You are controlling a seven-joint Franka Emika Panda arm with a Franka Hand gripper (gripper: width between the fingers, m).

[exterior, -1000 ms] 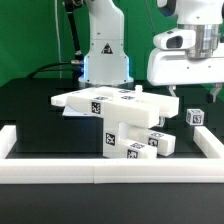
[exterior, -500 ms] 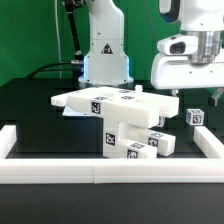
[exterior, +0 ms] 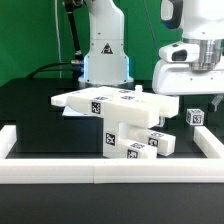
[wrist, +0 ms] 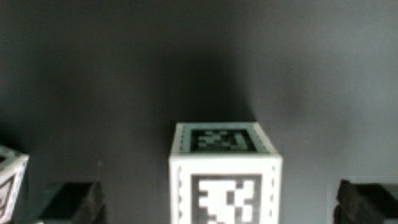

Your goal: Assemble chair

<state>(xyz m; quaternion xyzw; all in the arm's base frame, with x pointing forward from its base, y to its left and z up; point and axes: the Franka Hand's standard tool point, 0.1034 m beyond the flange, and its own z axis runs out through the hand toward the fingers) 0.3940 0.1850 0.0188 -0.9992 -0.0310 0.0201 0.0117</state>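
My gripper grabs the opposite sides of the small tagged cube (exterior: 195,116) next, to assemble the chair at the white slab.
The chair parts lie in a pile at mid-table in the exterior view: a flat white slab (exterior: 100,100) rests on top of several tagged leg blocks (exterior: 135,143). A small tagged white cube (exterior: 195,116) stands apart at the exterior view's right. My gripper (exterior: 196,92) hangs just above that cube. In the wrist view the gripper (wrist: 222,205) is open. Its dark fingertips (wrist: 75,203) stand wide on either side of the cube (wrist: 224,160) without touching it.
Long white border rails (exterior: 110,170) run along the front and both sides of the black table. The arm's white base (exterior: 105,50) stands behind the pile. The edge of another tagged piece (wrist: 9,170) shows in the wrist view.
My gripper has moved toward the exterior view's right and a little lower, to above the small cube. The parts have not moved.
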